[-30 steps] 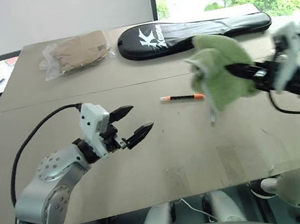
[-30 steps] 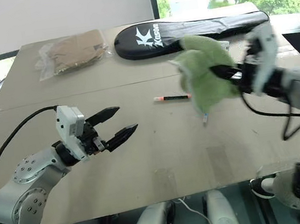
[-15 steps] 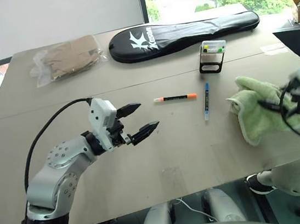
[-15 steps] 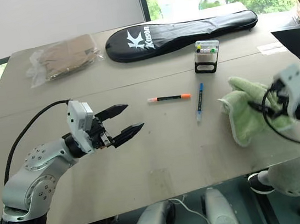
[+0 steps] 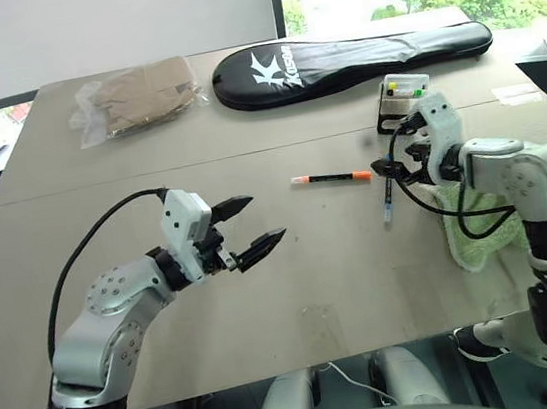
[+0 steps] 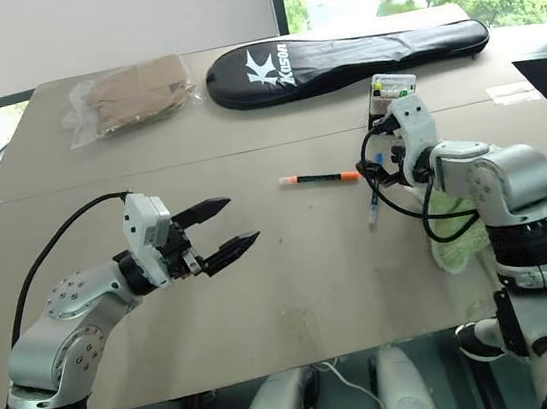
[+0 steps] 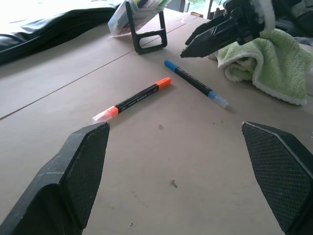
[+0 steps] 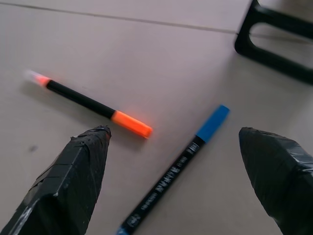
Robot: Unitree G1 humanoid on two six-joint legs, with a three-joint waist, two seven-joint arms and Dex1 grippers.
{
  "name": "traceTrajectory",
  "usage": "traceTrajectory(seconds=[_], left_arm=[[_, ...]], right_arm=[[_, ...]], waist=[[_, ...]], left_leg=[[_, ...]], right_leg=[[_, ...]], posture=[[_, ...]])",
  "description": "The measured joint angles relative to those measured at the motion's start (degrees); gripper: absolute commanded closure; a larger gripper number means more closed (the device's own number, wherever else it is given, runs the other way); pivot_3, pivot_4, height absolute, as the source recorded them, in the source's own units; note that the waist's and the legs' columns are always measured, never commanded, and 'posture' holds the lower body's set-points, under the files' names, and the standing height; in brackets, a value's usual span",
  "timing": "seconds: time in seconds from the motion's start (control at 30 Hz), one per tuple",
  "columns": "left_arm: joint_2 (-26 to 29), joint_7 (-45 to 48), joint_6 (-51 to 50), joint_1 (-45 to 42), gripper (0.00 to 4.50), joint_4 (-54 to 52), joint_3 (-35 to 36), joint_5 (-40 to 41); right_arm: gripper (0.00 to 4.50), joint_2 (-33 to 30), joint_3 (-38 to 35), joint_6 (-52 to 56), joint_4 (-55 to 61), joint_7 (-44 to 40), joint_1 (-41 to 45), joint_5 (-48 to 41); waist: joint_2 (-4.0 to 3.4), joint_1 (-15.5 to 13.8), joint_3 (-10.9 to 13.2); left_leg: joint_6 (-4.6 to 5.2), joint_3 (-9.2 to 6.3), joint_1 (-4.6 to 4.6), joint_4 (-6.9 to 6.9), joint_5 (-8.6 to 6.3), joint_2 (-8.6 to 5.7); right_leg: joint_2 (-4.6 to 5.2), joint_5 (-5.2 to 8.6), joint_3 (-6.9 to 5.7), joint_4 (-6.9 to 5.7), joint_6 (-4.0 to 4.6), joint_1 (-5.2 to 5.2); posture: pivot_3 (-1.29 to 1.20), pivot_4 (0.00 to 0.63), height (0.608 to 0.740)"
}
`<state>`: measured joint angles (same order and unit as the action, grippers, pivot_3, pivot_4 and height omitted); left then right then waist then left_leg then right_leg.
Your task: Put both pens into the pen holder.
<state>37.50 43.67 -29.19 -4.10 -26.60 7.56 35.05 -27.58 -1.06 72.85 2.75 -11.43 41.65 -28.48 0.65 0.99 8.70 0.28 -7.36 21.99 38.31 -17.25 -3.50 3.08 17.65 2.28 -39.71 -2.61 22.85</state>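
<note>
My right gripper will next pick up the blue pen by its dark body (image 5: 388, 197), so that I can put it into the pen holder (image 5: 403, 97).
Two pens lie mid-table: an orange-capped pen (image 5: 331, 178) with a black barrel, and to its right a blue-ended pen (image 7: 195, 84), angled toward me. The pen holder (image 5: 403, 97), a small black-framed box with a pale top, stands just behind them. My right gripper (image 5: 381, 164) hovers open just over the blue pen's far end, and in the right wrist view the blue-ended pen (image 8: 176, 169) and the orange pen's capped end lie between its fingers. My left gripper (image 5: 260, 219) is open and empty above the table, left of the pens.
A green towel (image 5: 473, 229) lies crumpled at the table's right edge, under my right forearm. A long black racket bag (image 5: 354, 53) lies along the far edge. A clear plastic bag with brown contents (image 5: 138, 96) sits at the far left.
My right gripper let go of the green towel, which now lies at the table's right edge, and swung left and down to the blue pen. The left arm has barely moved.
</note>
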Motion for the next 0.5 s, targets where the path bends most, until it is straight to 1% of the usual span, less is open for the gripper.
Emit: traceTrajectory(seconds=[0.13, 0.23, 0.33, 0.5], left_arm=[[0.26, 0.21, 0.2, 0.81, 0.0, -1.82, 0.81, 0.03], [2.22, 3.05, 1.52, 2.03, 0.0, -3.43, 0.93, 0.01], [3.49, 4.95, 2.26, 1.87, 0.0, -3.61, 1.02, -0.04], [3.54, 5.0, 2.44, 0.86, 0.0, -3.61, 0.86, -0.14]], right_arm=[[0.05, 2.79, 0.04, 0.39, -7.36, 3.05, 4.01, 3.89], [0.05, 3.76, 0.05, 1.28, -11.02, 3.78, 6.96, 5.96], [0.05, 6.1, -1.86, 4.96, -13.94, 4.46, 9.83, 6.56], [0.05, 9.86, -4.17, 9.74, -17.16, 7.29, 13.84, 8.65]], waist=[[-0.02, 0.94, 0.01], [-0.04, 1.46, 0.01], [-0.06, 1.59, 0.01], [-0.06, 1.56, 0.01]], left_leg=[[0.0, 0.08, -0.01, 0.01, 0.0, 0.01], [0.0, 0.14, 0.0, -0.03, 0.0, 0.02], [0.0, 0.22, -0.01, -0.04, 0.0, 0.05], [0.0, 0.24, 0.0, -0.03, 0.0, 0.04]], right_leg=[[-0.01, 0.0, 0.05, -0.03, 0.0, 0.0], [-0.03, 0.0, 0.06, -0.07, 0.0, 0.1], [-0.07, 0.0, 0.06, -0.11, 0.0, 0.14], [-0.06, 0.0, 0.06, -0.12, 0.0, 0.17]], posture=[[0.0, 0.15, 0.74], [0.0, 0.15, 0.74], [0.0, 0.15, 0.74], [0.0, 0.15, 0.74]])
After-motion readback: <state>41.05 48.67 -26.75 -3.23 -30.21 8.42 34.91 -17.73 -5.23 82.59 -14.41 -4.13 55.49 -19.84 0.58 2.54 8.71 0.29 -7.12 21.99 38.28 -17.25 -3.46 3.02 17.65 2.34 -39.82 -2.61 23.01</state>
